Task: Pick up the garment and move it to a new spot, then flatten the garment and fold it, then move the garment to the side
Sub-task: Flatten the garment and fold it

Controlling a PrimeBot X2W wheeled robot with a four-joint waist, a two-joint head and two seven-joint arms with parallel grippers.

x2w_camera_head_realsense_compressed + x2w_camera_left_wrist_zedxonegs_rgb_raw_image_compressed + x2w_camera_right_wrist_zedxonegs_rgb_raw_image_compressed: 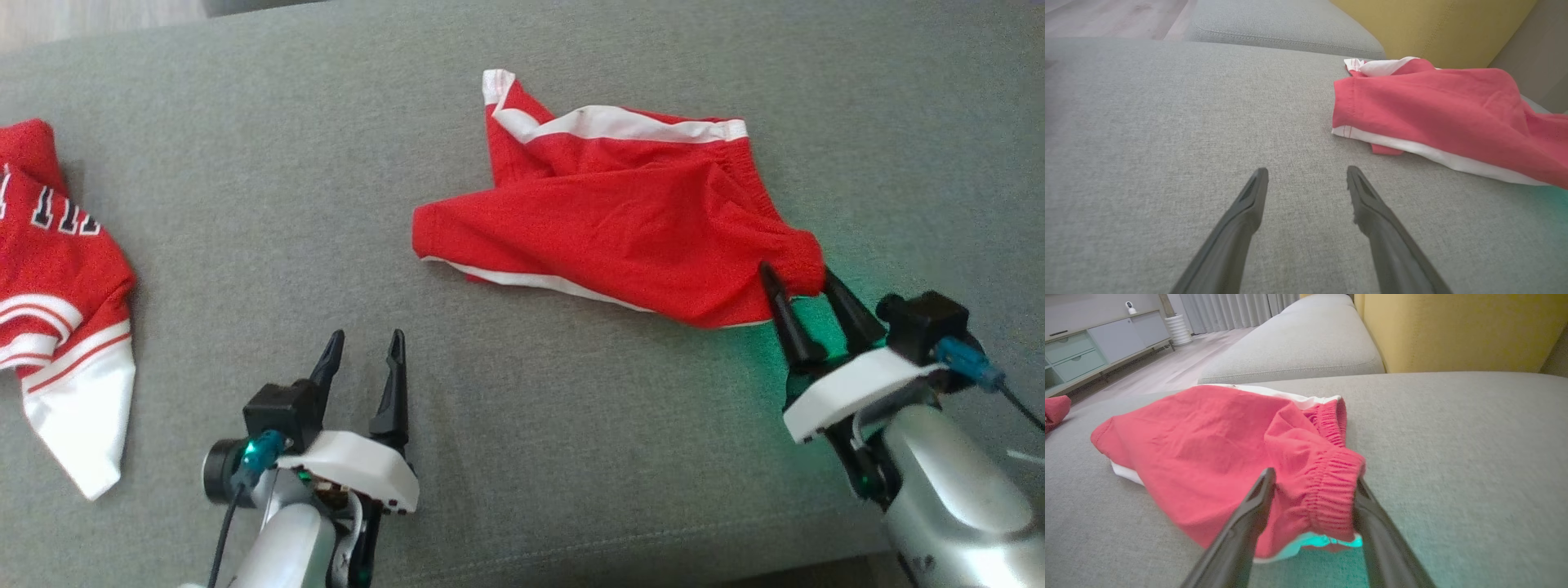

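Next, my left gripper grips the red shorts [627, 220] by the white-trimmed corner of the leg hem [428, 258] to spread them out flat.
The garment [620, 220] is a pair of red shorts with white trim, lying crumpled on the grey sofa seat [522, 457] right of the middle. My right gripper [798, 273] is at its near right corner. In the right wrist view the fingers of the right gripper [1314, 477] stand open on either side of the bunched elastic waistband of the garment [1208, 449], and the cloth touches both. My left gripper [367, 335] rests open over bare cushion at the lower left. From the left wrist, the left gripper [1307, 169] holds nothing, and the garment [1433, 110] lies to its right.
A second red and white jersey [57, 286] lies at the left edge of the seat. A yellow back cushion [1453, 330] rises beyond the shorts. The seat's front seam runs along the bottom of the head view. A cabinet [1086, 347] stands across the floor.
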